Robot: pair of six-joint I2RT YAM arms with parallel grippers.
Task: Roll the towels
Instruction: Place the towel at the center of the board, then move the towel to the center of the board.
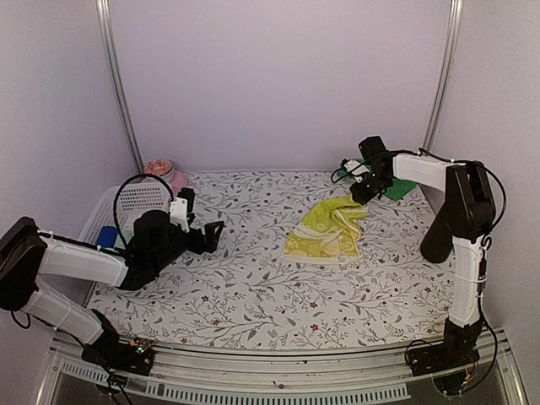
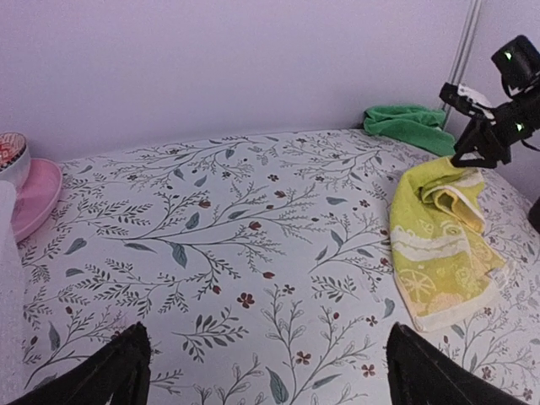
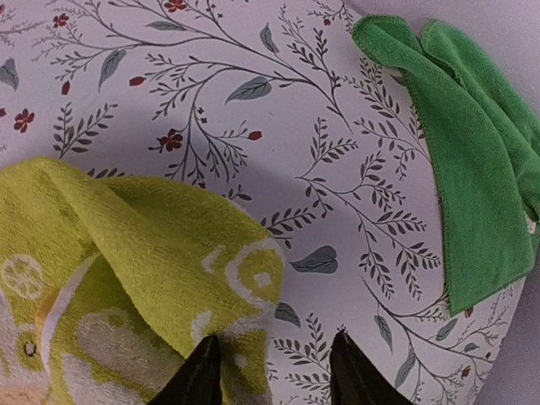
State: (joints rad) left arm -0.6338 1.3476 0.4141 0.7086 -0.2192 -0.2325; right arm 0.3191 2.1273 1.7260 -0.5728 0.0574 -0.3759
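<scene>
The yellow-lime towel has to be spread for rolling, so my left gripper next needs to grip its near white hem [image 1: 306, 258] [image 2: 446, 315], opposite the bunched far corner.
The yellow-lime towel [image 1: 325, 232] lies crumpled and partly folded on the floral tablecloth, right of centre. Its far corner [image 3: 253, 278] is bunched up between the fingers of my right gripper [image 3: 274, 375], whose jaws stand apart; the cloth touches the left finger and a gap shows beside the right one. The plain green towel [image 1: 396, 187] lies folded at the back right corner, just behind that gripper. My left gripper [image 1: 211, 236] hovers wide open over bare cloth at the left, well short of the yellow-lime towel [image 2: 439, 245]. Nothing is between its fingers [image 2: 118, 371].
A white mesh basket [image 1: 139, 202] stands at the left edge with a blue object [image 1: 107, 238] inside it. A pink bowl [image 1: 173, 179] sits at the back left. Walls close the back and sides. The green towel [image 3: 472, 169] reaches the table's right edge.
</scene>
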